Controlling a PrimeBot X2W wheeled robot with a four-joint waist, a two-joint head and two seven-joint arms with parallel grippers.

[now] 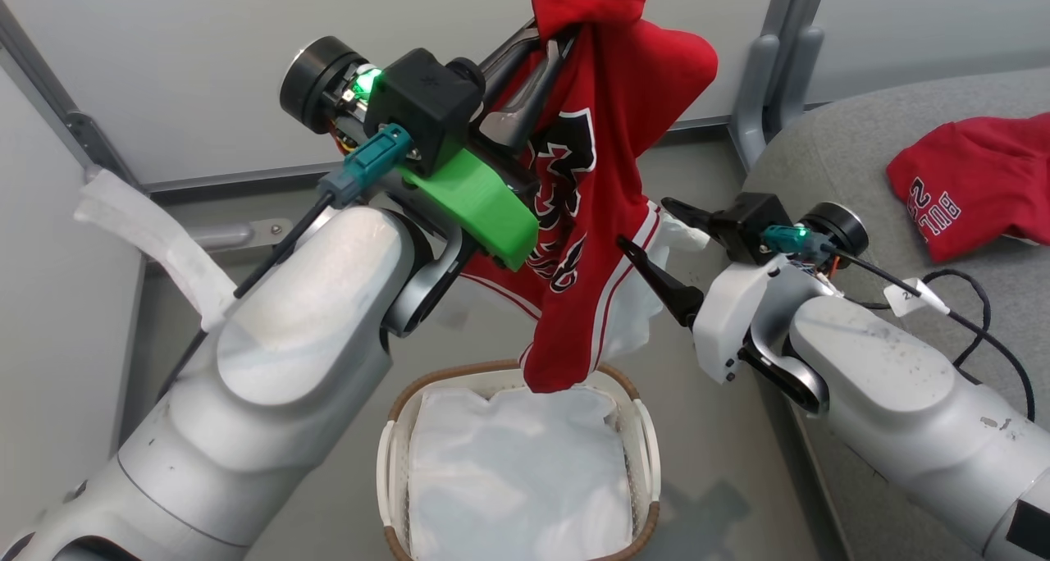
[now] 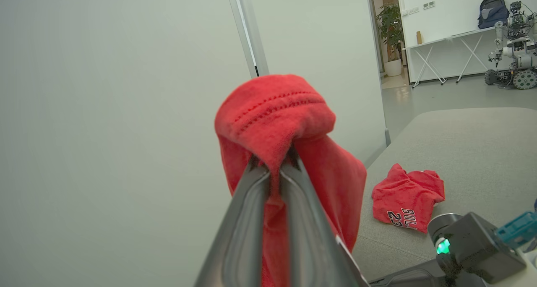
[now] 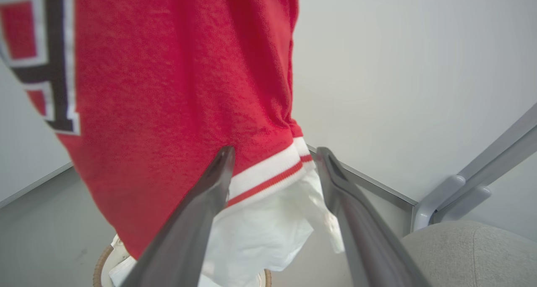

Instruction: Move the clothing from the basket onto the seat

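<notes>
The red jersey needs to go onto the seat (image 1: 828,159), so my right gripper will grab it next by the red cloth above its striped hem (image 1: 641,238) and then I will carry it there.
A red jersey (image 1: 611,216) with dark white-edged letters hangs from my left gripper (image 1: 562,40), which is shut on its top fold (image 2: 275,110) high above the basket (image 1: 394,438). The jersey's lower end dangles just over the basket's far rim. White cloth (image 3: 268,224) hangs behind its striped hem. My right gripper (image 1: 652,237) is open, its fingers (image 3: 209,186) on either side of that hem, right of the hanging jersey. Another red garment (image 1: 976,184) with "BULLS 23" lies on the grey seat (image 1: 828,159) at the right.
The basket's white cloth liner (image 1: 517,471) is rumpled inside it. Pale partition walls (image 1: 205,69) with metal posts (image 1: 767,77) stand behind. A white strip sticks out from my left arm. In the left wrist view, a far table and another robot (image 2: 514,48) stand across the room.
</notes>
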